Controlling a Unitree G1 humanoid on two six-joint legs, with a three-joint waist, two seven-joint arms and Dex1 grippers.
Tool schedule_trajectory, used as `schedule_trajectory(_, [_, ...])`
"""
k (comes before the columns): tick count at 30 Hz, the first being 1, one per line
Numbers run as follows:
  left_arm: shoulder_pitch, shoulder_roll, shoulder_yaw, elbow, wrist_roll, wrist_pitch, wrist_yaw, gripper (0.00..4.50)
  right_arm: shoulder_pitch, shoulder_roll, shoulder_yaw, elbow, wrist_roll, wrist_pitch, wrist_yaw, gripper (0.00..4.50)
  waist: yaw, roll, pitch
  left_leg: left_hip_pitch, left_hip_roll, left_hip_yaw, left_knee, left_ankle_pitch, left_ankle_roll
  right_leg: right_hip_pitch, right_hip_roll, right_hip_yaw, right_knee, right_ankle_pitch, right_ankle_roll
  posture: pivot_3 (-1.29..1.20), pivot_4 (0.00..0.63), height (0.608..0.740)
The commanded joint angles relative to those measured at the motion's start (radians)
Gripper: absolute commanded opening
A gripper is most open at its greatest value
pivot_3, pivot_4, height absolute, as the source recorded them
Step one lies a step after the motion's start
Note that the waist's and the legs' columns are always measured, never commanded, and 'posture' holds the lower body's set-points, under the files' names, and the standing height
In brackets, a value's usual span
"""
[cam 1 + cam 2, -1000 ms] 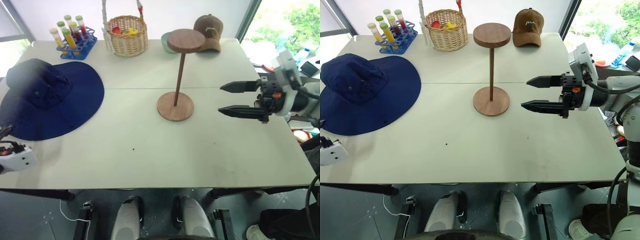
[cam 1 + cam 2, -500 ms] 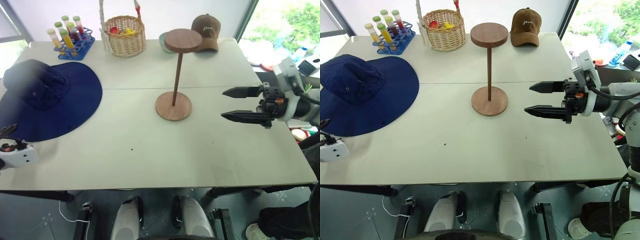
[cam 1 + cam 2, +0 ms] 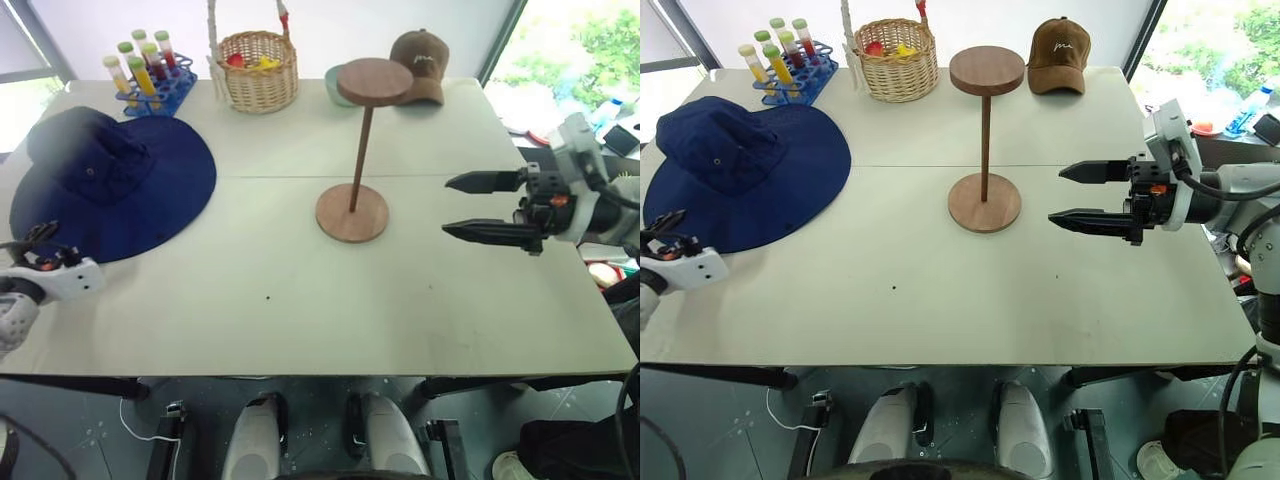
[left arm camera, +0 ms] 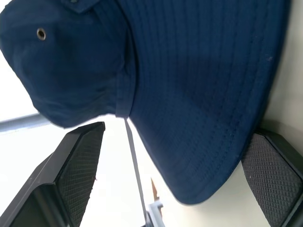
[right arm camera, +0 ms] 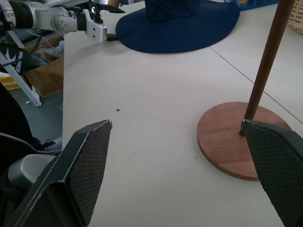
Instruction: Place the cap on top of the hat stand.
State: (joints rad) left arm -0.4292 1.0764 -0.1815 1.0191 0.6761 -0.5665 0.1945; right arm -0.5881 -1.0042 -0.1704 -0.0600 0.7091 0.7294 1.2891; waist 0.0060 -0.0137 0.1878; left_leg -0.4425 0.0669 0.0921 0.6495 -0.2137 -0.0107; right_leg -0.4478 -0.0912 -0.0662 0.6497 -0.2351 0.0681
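The cap's round top point(image 3: 85, 150) point(image 4: 71, 61) is wider than my open fingers, so my left gripper needs to grab the cap by its thin front edge next.
The cap point(image 3: 110, 185), a navy wide-brimmed sun hat, lies flat at the table's left. My left gripper point(image 3: 35, 240) is open at the brim's near-left edge. In the left wrist view the brim point(image 4: 189, 71) lies between the spread fingers point(image 4: 80, 156), which do not close on it. The wooden hat stand point(image 3: 352, 210) is upright at mid-table with its disc top point(image 3: 374, 82) bare. My right gripper point(image 3: 447, 206) hovers open to the right of the stand, pointing at it, with nothing between its fingers point(image 5: 90, 161).
Along the far edge of the table point(image 3: 300, 310) stand a blue rack of test tubes point(image 3: 150, 80), a wicker basket point(image 3: 258, 70), a pale green bowl point(image 3: 333, 85) and a brown baseball cap point(image 3: 420, 58).
My left gripper has come forward from the table's near-left edge to the cap's brim. The right gripper has stayed where it was, and the view has shifted slightly.
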Motion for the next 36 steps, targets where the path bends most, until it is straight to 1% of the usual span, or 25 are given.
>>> schedule_trajectory(1, [-0.034, -0.005, -0.007, -0.040, 0.000, -0.011, 0.036, 4.50, -0.021, -0.011, -0.023, -0.018, 0.004, -0.007, -0.005, 4.48, 0.004, 0.000, 0.000, 0.000, 0.000, 0.000, 0.000, 0.000, 0.000, 0.000, 0.000, 0.000, 0.000, 0.000, 0.000, 0.00, 0.150, 0.740])
schedule_trajectory(8, [-0.092, -0.044, -0.035, -0.081, 0.017, 0.015, 0.056, 4.50, -0.020, -0.004, -0.022, -0.030, 0.011, -0.001, -0.023, 4.48, 0.007, 0.000, 0.000, 0.000, 0.000, 0.000, 0.001, 0.000, 0.000, 0.000, 0.000, 0.000, 0.000, 0.000, 0.000, 0.00, 0.150, 0.740])
schedule_trajectory(20, [-0.291, -0.138, -0.124, 0.070, 0.048, 0.071, 0.038, 4.50, -0.003, -0.002, -0.040, -0.067, 0.027, 0.012, -0.058, 4.48, 0.007, -0.001, 0.000, 0.000, 0.000, 0.000, 0.002, 0.000, 0.000, 0.001, 0.001, 0.000, 0.000, 0.001, 0.001, 0.00, 0.150, 0.740])
schedule_trajectory(23, [-0.318, -0.150, -0.138, 0.094, 0.048, 0.069, 0.033, 3.66, 0.002, -0.010, -0.052, -0.080, 0.038, 0.021, -0.064, 4.50, 0.007, -0.001, 0.000, 0.000, 0.000, 0.000, 0.002, 0.000, 0.000, 0.001, 0.001, 0.000, 0.000, 0.001, 0.001, 0.00, 0.150, 0.740])
schedule_trajectory(25, [-0.321, -0.152, -0.141, 0.102, 0.040, 0.061, 0.035, 2.69, 0.007, -0.013, -0.059, -0.087, 0.042, 0.026, -0.066, 4.50, 0.006, -0.001, 0.000, 0.000, 0.000, 0.000, 0.002, 0.000, 0.000, 0.001, 0.001, 0.000, 0.000, 0.001, 0.001, 0.00, 0.150, 0.740])
schedule_trajectory(29, [-0.315, -0.148, -0.132, 0.092, 0.019, 0.049, 0.032, 0.52, 0.010, -0.017, -0.070, -0.093, 0.045, 0.028, -0.073, 4.50, 0.006, -0.001, 0.000, 0.000, 0.000, -0.001, 0.002, 0.000, 0.000, 0.001, 0.001, 0.000, 0.000, 0.001, 0.002, 0.00, 0.150, 0.740])
schedule_trajectory(30, [-0.311, -0.146, -0.129, 0.086, 0.015, 0.046, 0.030, 0.05, 0.009, -0.017, -0.073, -0.095, 0.047, 0.030, -0.075, 4.50, 0.006, -0.001, 0.000, 0.000, 0.000, -0.001, 0.002, 0.000, 0.000, 0.001, 0.001, 0.000, 0.000, 0.001, 0.002, 0.00, 0.150, 0.740])
schedule_trajectory(36, [-0.301, -0.141, -0.124, 0.076, -0.001, 0.043, 0.033, 0.02, -0.002, -0.011, -0.067, -0.092, 0.047, 0.029, -0.083, 4.50, 0.007, -0.001, 0.000, 0.000, 0.000, -0.001, 0.002, 0.000, 0.000, 0.002, 0.001, 0.000, 0.000, 0.001, 0.002, 0.00, 0.150, 0.740])
